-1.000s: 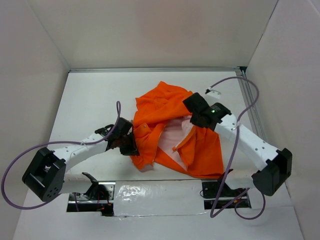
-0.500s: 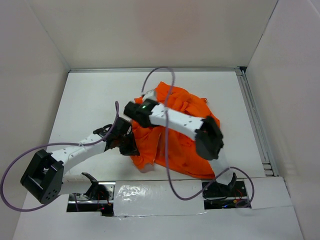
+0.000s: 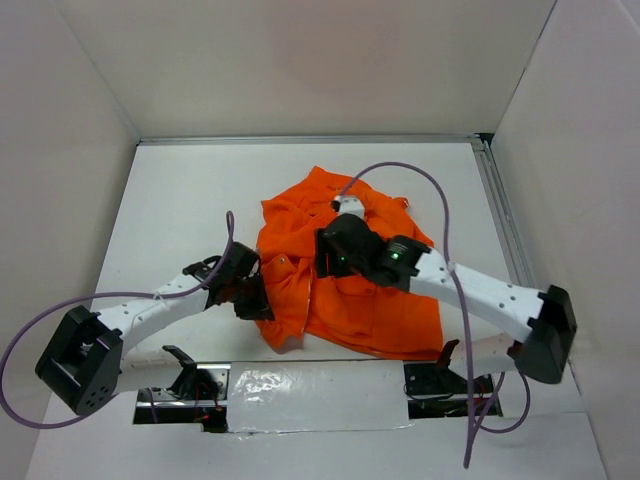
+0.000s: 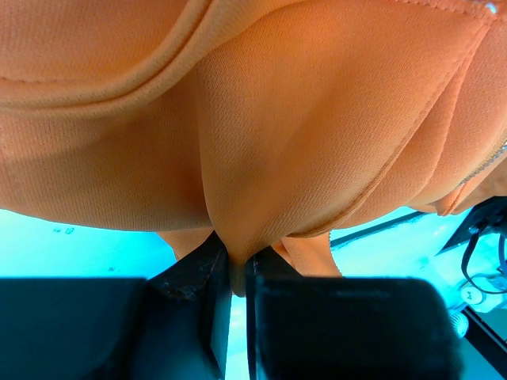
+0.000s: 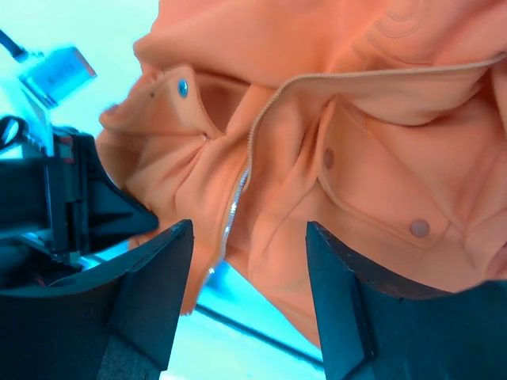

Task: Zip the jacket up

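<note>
The robot's right gripper will next spread the jacket's front flaps, so it will grab the jacket's fabric between zipper and flap pocket [image 3: 323,289] [image 5: 277,199] and leave the zipper free.
The orange jacket [image 3: 345,300] lies crumpled in the middle of the white table, its front flaps folded over each other. At the garment's left edge my left gripper [image 3: 254,298] is shut on a pinched fold of orange fabric [image 4: 238,198], which rises from between its fingers [image 4: 202,277]. Over the jacket's middle hangs my right gripper [image 3: 322,254], open [image 5: 247,265], with nothing between its fingers. Beneath it runs the silver zipper [image 5: 236,202], with a flap pocket and its snaps [image 5: 419,228] to the right. The left gripper's black body [image 5: 87,210] shows at the left of the right wrist view.
White walls close in the table [image 3: 180,200] on three sides. A metal rail [image 3: 502,215] runs along the right edge. Purple cables [image 3: 420,175] loop over the jacket and beside the left arm. A shiny taped strip [image 3: 300,385] lies between the arm bases.
My right arm swept left across the jacket and came back to its middle, folding the flap over the pale lining. Its gripper went from shut to open. The left gripper kept its hold.
</note>
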Available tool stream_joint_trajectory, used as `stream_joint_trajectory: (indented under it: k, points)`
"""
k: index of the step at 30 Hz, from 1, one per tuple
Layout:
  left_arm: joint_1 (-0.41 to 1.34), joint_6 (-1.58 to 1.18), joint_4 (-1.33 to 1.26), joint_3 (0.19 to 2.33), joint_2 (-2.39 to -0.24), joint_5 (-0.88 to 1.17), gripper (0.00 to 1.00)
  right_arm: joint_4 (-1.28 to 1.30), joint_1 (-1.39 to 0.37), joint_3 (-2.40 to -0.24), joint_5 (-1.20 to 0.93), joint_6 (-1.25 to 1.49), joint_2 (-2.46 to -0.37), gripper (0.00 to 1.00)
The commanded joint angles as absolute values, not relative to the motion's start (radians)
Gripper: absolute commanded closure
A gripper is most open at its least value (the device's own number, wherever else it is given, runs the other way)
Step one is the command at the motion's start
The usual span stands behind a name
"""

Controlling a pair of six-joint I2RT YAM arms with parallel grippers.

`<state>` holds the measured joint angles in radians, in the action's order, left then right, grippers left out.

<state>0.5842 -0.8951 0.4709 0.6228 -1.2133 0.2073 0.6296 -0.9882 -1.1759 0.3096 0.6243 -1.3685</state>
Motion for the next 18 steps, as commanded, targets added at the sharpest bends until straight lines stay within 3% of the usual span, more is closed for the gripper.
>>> stream_joint_trajectory:
  k: [1,6,11,13,14,15,18]
  points:
    - [0.58,-0.905,0.462,0.629,-1.198,0.207,0.9,0.471,-0.953,-1.011,0.226,0.692,-1.287,0.34]
    - [0.578,-0.907,0.472,0.63,-1.158,0.192,0.9,0.39,-0.936,-0.892,0.155,0.736,-1.313,0.33]
    - [0.578,-0.905,0.476,0.634,-1.149,0.19,0.9,0.327,-0.937,-0.903,0.115,0.764,-1.423,0.33]
    - [0.577,-0.904,0.477,0.638,-1.15,0.186,0.9,0.318,-0.937,-0.914,0.135,0.79,-1.492,0.38]
    - [0.575,-0.905,0.479,0.643,-1.152,0.184,0.9,0.321,-0.937,-0.92,0.15,0.801,-1.506,0.48]
    - [0.575,-0.905,0.477,0.644,-1.154,0.183,0.9,0.351,-0.936,-0.92,0.197,0.827,-1.515,0.73]
    - [0.572,-0.905,0.466,0.647,-1.158,0.169,0.9,0.487,-0.917,-0.905,0.273,0.871,-1.438,1.0]
